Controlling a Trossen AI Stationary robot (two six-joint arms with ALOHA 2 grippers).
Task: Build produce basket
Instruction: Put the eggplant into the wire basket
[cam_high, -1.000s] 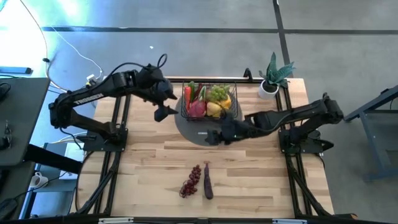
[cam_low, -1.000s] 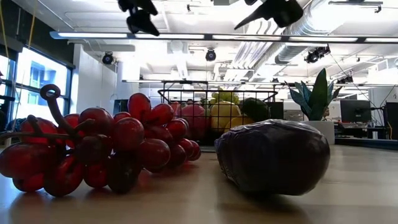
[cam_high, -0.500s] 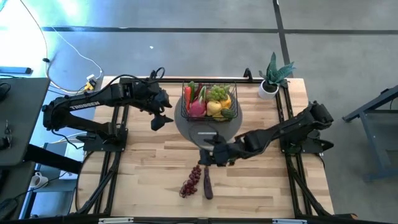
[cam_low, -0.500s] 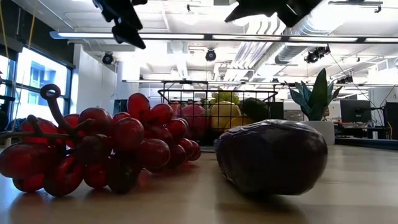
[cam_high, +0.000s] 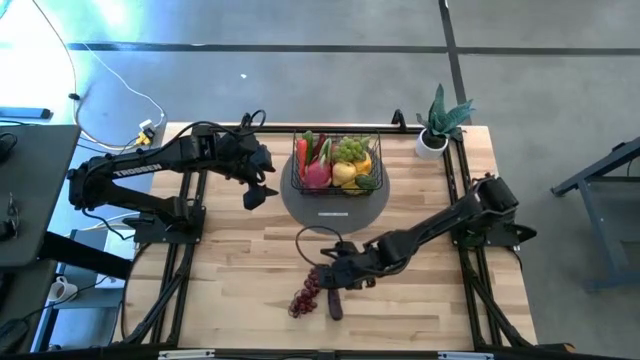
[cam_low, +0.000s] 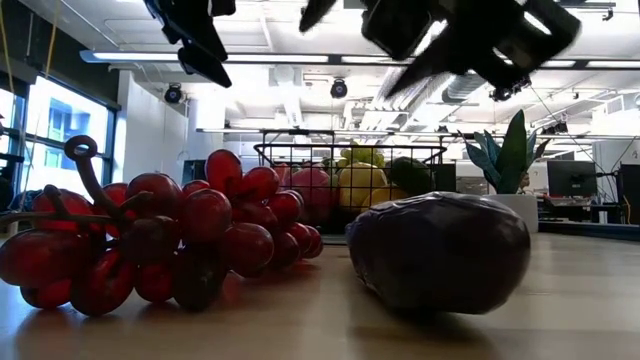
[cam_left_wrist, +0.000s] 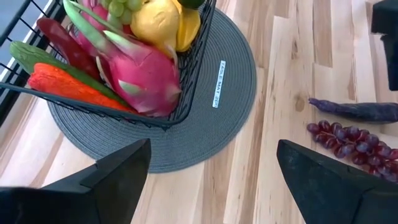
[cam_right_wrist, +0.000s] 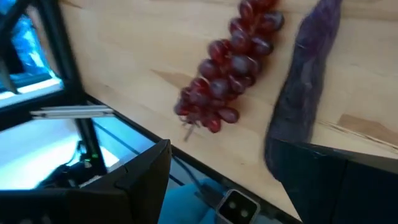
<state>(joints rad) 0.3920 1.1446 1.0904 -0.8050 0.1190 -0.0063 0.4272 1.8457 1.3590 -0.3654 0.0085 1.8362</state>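
Note:
The purple eggplant should go into the produce basket, so my right gripper needs to pick it up next by its thick body (cam_high: 335, 304).
The black wire basket (cam_high: 337, 165) stands on a round grey mat (cam_high: 335, 208) at the table's far middle. It holds a pink dragon fruit (cam_left_wrist: 146, 71), green grapes, yellow fruits, a red chili and green vegetables. A bunch of red grapes (cam_high: 306, 292) and a purple eggplant (cam_high: 334, 297) lie side by side on the wood near the front edge. They also show in the right wrist view as grapes (cam_right_wrist: 231, 62) and eggplant (cam_right_wrist: 305, 93). My right gripper (cam_high: 331, 274) hangs open above them, touching nothing. My left gripper (cam_high: 257, 190) is open and empty, left of the basket.
A potted green plant (cam_high: 438, 125) stands at the far right corner. Bare wood lies left and right of the grapes and eggplant. The arms' black frames run along both table sides.
My right gripper has gone from the mat's near edge toward the table's near edge and now hangs over the grapes and eggplant. My left gripper drew back a little from the basket toward the near left, then kept still. Grapes and eggplant have not moved.

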